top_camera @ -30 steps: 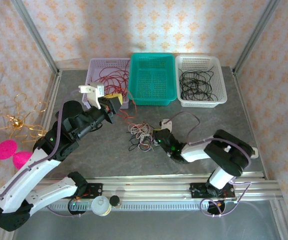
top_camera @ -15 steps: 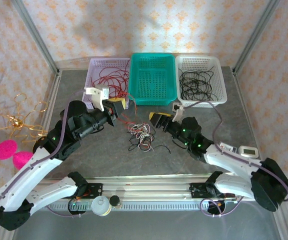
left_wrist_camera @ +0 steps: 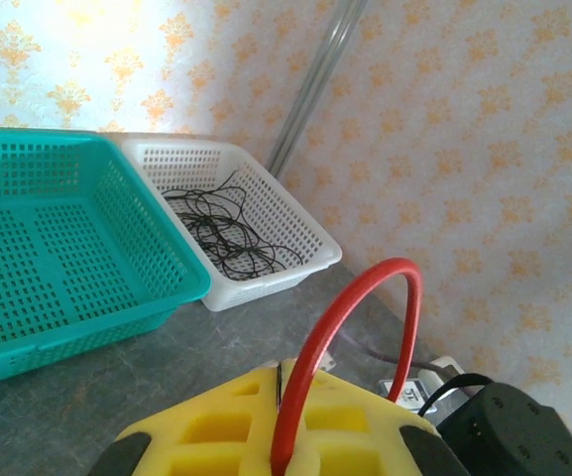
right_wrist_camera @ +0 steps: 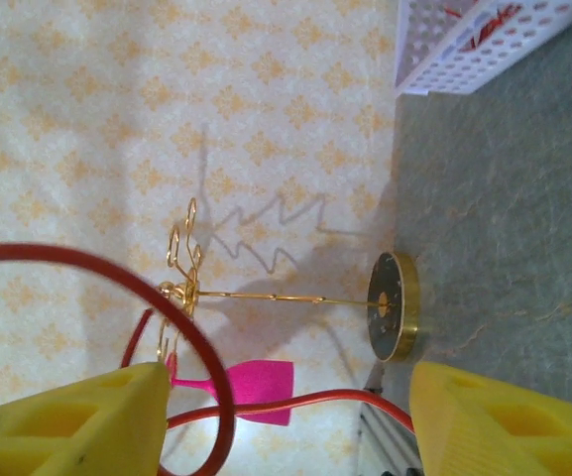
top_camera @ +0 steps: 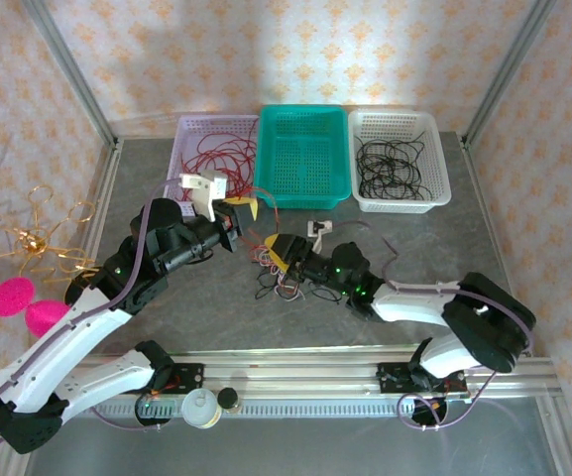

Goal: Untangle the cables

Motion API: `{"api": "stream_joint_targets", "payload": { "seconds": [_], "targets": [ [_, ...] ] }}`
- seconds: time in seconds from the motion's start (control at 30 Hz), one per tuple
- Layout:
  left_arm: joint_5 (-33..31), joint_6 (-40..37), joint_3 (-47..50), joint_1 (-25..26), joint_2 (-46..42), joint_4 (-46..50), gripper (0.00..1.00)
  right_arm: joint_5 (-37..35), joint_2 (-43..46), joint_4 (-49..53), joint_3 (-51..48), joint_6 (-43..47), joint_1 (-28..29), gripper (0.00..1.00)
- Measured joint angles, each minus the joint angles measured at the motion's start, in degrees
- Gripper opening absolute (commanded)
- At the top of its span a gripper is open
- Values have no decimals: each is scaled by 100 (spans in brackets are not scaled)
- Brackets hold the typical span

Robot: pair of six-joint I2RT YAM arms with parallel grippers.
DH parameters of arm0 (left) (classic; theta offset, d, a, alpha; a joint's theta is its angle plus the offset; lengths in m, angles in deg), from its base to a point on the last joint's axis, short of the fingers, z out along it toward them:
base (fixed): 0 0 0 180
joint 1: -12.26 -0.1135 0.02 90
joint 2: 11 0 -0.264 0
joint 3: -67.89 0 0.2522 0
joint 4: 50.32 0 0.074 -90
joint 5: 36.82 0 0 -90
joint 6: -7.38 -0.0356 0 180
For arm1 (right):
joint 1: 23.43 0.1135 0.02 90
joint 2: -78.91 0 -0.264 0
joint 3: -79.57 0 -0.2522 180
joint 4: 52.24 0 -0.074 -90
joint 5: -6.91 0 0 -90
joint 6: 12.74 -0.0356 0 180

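Note:
My right gripper will grab the red cable [top_camera: 267,241] [right_wrist_camera: 290,402] next by its loose part, away from where my left gripper holds it, and will pull to untangle it.
The cables are a small clump [top_camera: 284,270] of red, cream-white and black wires lying mid-table. My left gripper [top_camera: 241,212] hovers just to its upper left, its yellow pads [left_wrist_camera: 216,426] shut on a red cable [left_wrist_camera: 319,351] that arches up out of them. From the right, my right gripper [top_camera: 276,250] reaches over the clump's left side. Its yellow fingers [right_wrist_camera: 67,421] stand wide apart, and a red cable [right_wrist_camera: 306,400] runs loose through the gap without being pinched.
Three baskets line the back: a lilac basket [top_camera: 188,134] with red cables, a teal basket [top_camera: 303,159], and a white basket [top_camera: 400,159] with black cables. A gold wire ornament [top_camera: 28,238] and a pink object [top_camera: 13,297] stand at the left wall.
My right arm swung out and back, then stretched left over the clump, and its jaws opened. My left gripper drifted slightly right, still shut on the red cable.

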Motion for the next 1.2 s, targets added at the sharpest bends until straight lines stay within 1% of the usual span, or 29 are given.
{"api": "stream_joint_targets", "payload": {
  "seconds": [0.13, 0.2, 0.3, 0.4, 0.47, 0.53, 0.57, 0.63, 0.7, 0.73, 0.8, 0.9, 1.0, 1.1, 1.2],
  "targets": [
    [85, -2, 20, 0, 7, -79, 0, 0, -415, -313, 33, -203, 74, 31],
    [133, -2, 57, 0, 11, -116, 0, -15, -597, -358, 138, -173, 72, 23],
    [144, -2, 74, 0, 15, -118, 0, -31, -730, -173, 420, 188, 70, 16],
    [140, -4, 72, 0, 11, -114, 0, -181, -730, 503, 863, 1126, 72, 10],
    [120, -7, 61, 0, 4, -70, 0, -439, -713, 1073, 1139, 2004, 70, 6],
    [94, -22, 22, 0, -7, 22, 0, -815, -634, 1665, 1281, 3086, 70, 0],
    [79, -26, -9, 0, -13, 94, 0, -1008, -570, 1906, 1298, 3593, 70, 0],
    [28, -28, -98, 0, -31, 258, 0, -1578, -389, 2437, 1298, 4935, 72, 0],
    [11, -28, -153, 0, -74, 385, 0, -2155, -243, 2656, 1281, 6109, 70, 0],
    [13, -26, -162, 0, -120, 433, 0, -2498, -133, 2634, 1204, 6795, 61, 0],
    [15, -24, -164, 0, -221, 542, 0, -2938, 74, 2474, 986, 7877, 11, 0],
    [15, -26, -197, 0, -374, 704, 0, -3397, 249, 2258, 748, 9296, -221, 0],
    [-4, -66, -310, 0, -457, 977, 0, -3532, 343, 2031, 658, 10316, -599, 0],
    [-31, -114, -398, 11, -459, 1290, 0, -3416, 758, 1775, 487, 10937, -964, 4],
    [-28, -203, -501, 11, -457, 1521, 0, -3270, 1073, 1484, 461, 11331, -1292, 7]
  ]
}}
